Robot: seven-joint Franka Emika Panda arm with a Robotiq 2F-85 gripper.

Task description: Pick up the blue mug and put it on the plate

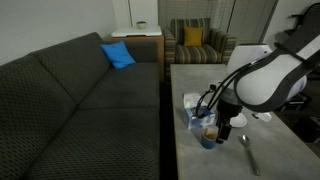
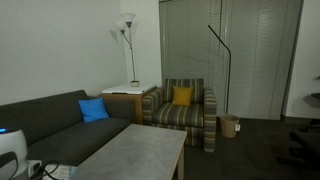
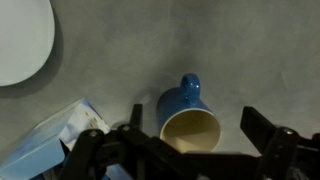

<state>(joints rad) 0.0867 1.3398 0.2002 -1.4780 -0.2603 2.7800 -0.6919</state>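
My gripper should lower about 3 cm, toward the mug's handle point(image 3: 190, 86), before closing on the blue mug point(image 3: 188, 112). Its fingers are on either side of the mug's tan inside, short of the handle.
The blue mug point(image 3: 188, 112) stands upright on the grey table, its tan inside showing and its handle pointing toward the top of the wrist view. My gripper point(image 3: 198, 128) is open, with one finger on each side of the mug and a gap at both sides. The white plate point(image 3: 20, 40) lies at the top left of the wrist view, apart from the mug. In an exterior view the gripper point(image 1: 215, 124) hangs just above the mug point(image 1: 207, 138).
A white-and-blue box point(image 3: 50, 140) lies close to the mug, also seen in an exterior view point(image 1: 190, 100). A spoon point(image 1: 250, 155) lies on the table point(image 1: 190, 160). A dark sofa point(image 1: 80, 100) runs along the table's side. A striped armchair point(image 2: 185, 110) stands beyond.
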